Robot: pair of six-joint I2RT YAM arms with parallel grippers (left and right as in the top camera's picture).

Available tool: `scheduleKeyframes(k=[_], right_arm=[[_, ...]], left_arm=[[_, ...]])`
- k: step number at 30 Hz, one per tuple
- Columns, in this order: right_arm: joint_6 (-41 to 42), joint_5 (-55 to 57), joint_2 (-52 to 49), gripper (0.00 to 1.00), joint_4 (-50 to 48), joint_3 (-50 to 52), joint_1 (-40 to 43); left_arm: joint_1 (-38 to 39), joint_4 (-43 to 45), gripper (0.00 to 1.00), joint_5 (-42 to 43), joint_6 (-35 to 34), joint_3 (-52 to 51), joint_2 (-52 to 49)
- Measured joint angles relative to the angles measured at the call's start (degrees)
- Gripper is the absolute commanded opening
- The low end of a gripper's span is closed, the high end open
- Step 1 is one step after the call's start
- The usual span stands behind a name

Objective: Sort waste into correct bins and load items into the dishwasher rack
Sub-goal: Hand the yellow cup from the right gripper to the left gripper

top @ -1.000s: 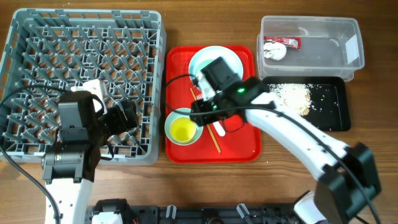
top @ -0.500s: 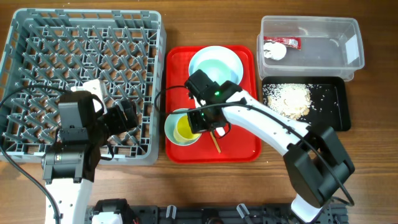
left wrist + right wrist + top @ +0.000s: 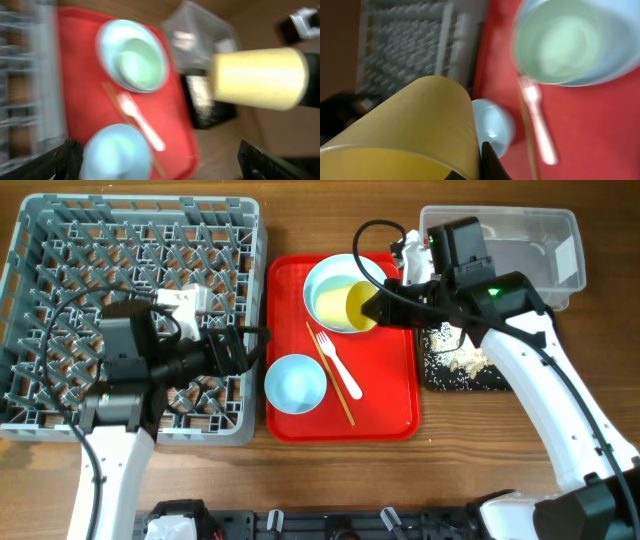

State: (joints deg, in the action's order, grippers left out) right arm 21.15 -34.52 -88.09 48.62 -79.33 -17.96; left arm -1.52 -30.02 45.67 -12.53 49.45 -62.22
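Observation:
The small yellow dish should be grabbed by my left gripper across its loose end, away from where my right gripper holds the dish's rim, to load the rack.
My right gripper is shut on the rim of the yellow cup and holds it tilted in the air over the pale mint plate and bowl at the back of the red tray. The cup fills the right wrist view, pinched against a black fingertip. My left gripper is open and empty at the grey rack's right edge; its fingers stand wide apart. A second mint bowl, the white fork and the chopsticks lie on the tray. The red packet is hidden.
The red serving tray sits between the rack and the bins. The clear tub stands at the back right. The black tray with rice scraps lies in front of it, partly under my right arm.
My right gripper has lifted the yellow cup out of the front bowl and carried it back and right. My left gripper has swung right, to the rack's edge.

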Motion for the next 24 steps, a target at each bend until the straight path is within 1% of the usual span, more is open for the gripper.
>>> scheduleKeyframes(k=[2,4,7,13,16,20,21,22,24], right_arm=[[-1.7,-5.4,-0.4,0.04,0.1,0.0,-0.3],[-2.8,-10.6,-0.6,0.04,0.1,0.0,-0.4],[-3.5,-17.3,-0.6,0.04,0.0,0.0,-0.4],[-3.5,-28.5,-0.6,0.04,-2.7,0.0,-0.4],[-3.5,-30.8,-0.6,0.04,-2.8,0.0,-0.4],[-3.5,-32.3,-0.6,0.04,-2.9,0.0,-1.1],[-3.5,-32.6,-0.6,0.04,-2.9,0.0,-1.3],[-3.5,-32.8,-0.6,0.04,-3.1,0.0,-1.4],[-3.5,-32.9,-0.6,0.04,-3.3,0.0,-1.4]], left_arm=[[0.0,5.9,1.00,7.4,-0.2,0.2,-2.2],[0.1,12.0,1.00,17.6,-0.3,0.2,-5.3],[0.1,16.6,1.00,24.5,-1.5,0.2,-8.0],[1.5,23.9,1.00,28.7,-6.2,0.2,-8.7],[3.9,30.2,1.00,29.7,-9.3,0.3,-8.7],[6.9,36.3,1.00,29.9,-13.0,0.3,-8.7],[7.8,37.5,0.97,30.1,-14.0,0.3,-8.7],[8.2,38.0,0.90,30.1,-15.1,0.3,-8.7],[9.3,39.6,0.86,30.1,-16.7,0.3,-8.7]])
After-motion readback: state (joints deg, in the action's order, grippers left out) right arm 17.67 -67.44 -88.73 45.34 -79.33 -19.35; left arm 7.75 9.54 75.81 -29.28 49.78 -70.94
